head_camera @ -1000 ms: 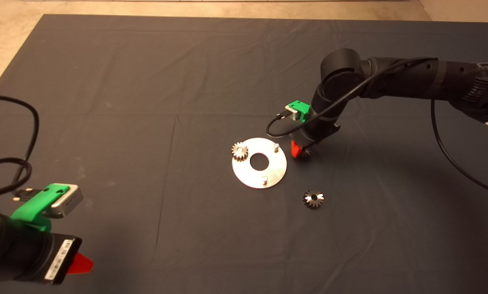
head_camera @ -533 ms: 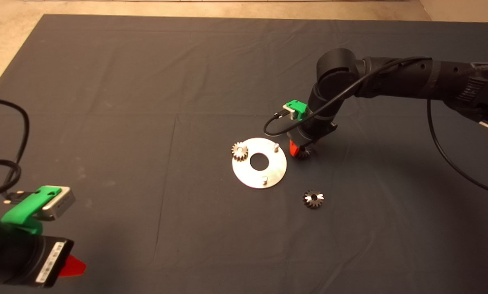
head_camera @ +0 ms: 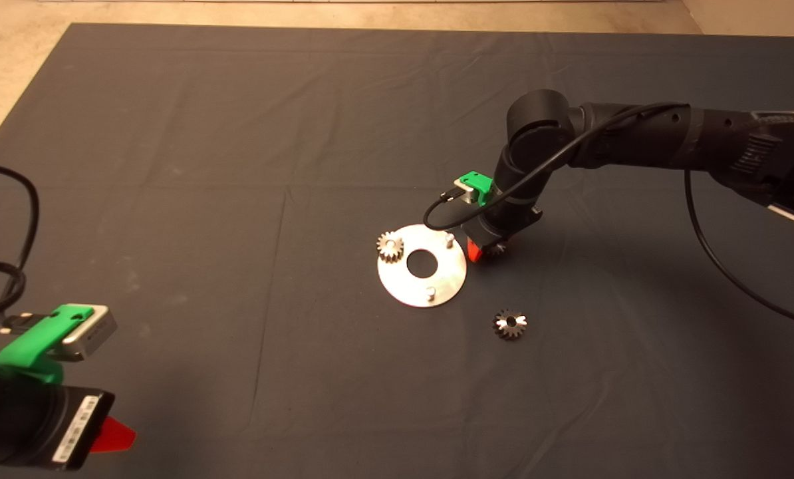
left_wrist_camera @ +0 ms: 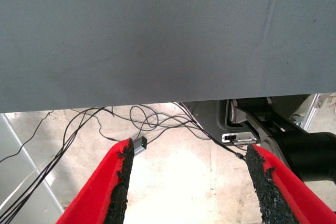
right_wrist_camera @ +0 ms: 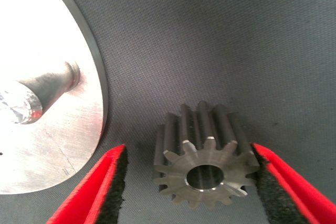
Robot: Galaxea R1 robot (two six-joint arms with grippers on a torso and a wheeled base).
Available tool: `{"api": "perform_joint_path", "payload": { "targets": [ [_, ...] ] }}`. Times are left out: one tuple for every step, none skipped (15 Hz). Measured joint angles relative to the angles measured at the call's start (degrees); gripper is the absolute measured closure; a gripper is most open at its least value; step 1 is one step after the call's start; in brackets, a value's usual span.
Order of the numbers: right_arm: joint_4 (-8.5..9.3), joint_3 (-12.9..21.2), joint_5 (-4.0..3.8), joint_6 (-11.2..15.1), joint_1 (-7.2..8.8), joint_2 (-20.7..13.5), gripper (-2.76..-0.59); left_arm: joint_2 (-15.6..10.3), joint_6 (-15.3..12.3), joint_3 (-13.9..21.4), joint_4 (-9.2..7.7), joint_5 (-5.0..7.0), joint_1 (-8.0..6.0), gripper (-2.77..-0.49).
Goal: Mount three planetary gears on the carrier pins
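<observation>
My right gripper grabs the second gear's toothed sides next, which leaves its center hole free to slide onto a bare carrier pin.
The shiny round disc (head_camera: 397,283) lies mid-mat with one planetary gear (head_camera: 390,246) seated on its left carrier pin. Two other carrier pins (head_camera: 449,238) (head_camera: 430,293) stand bare. My right gripper (head_camera: 482,251) is down at the disc's right edge, open, its fingers either side of a second gear (right_wrist_camera: 205,166) resting on the mat. That gear's right side meets one pad (right_wrist_camera: 262,182), and a gap shows on the other side. A bare pin (right_wrist_camera: 42,90) rises from the disc (right_wrist_camera: 47,145) just beside it. A third gear (head_camera: 510,323) lies loose to the lower right.
My left gripper (head_camera: 114,436) waits at the lower left edge, open (left_wrist_camera: 189,148), with the mat's edge, floor cables and a metal frame beyond it. The right arm's black cable (head_camera: 437,213) loops over the disc's far rim.
The right arm has shifted slightly left, toward the disc, with the gear still on the mat between its fingers. The left arm has drawn back toward the lower left corner.
</observation>
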Motion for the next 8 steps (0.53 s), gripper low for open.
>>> {"api": "perform_joint_path", "payload": {
  "targets": [
    [-0.01, 0.0, -0.02, 0.0, -0.09, 0.0, -1.52, 0.0, 0.0, 0.0, 0.00, 0.00, 0.00, -1.46],
    [-0.10, 0.0, -0.11, 0.0, -0.35, 0.0, -1.52, 0.0, 0.1, 0.0, 0.00, 0.00, 0.00, -1.46],
    [-0.20, 0.0, -0.16, 0.0, -0.59, 0.0, -1.52, 0.0, 0.1, 0.0, 0.00, 0.00, 0.00, -1.46],
    [-0.22, 0.0, -0.18, 0.0, -0.59, 0.0, -1.51, 0.0, 0.1, 0.0, 0.00, 0.00, 0.00, -1.46],
    [-0.23, 0.0, -0.27, 0.0, -0.56, 0.0, -1.41, -0.1, 0.1, 0.0, -0.02, 0.00, 0.00, -1.46],
    [-0.26, 0.0, -0.35, 0.0, -0.59, 0.0, -1.39, -0.2, 0.1, 0.0, -0.02, 0.00, 0.00, -1.46],
    [-0.33, 0.0, -0.38, 0.0, -0.59, 0.0, -1.39, -0.2, 0.1, 0.0, -0.10, 0.00, 0.00, -1.46],
    [-0.33, 0.0, -0.40, 0.0, -0.59, 0.0, -1.34, -0.2, 0.1, 0.0, -0.17, 0.00, 0.00, -1.46]
  ]
}}
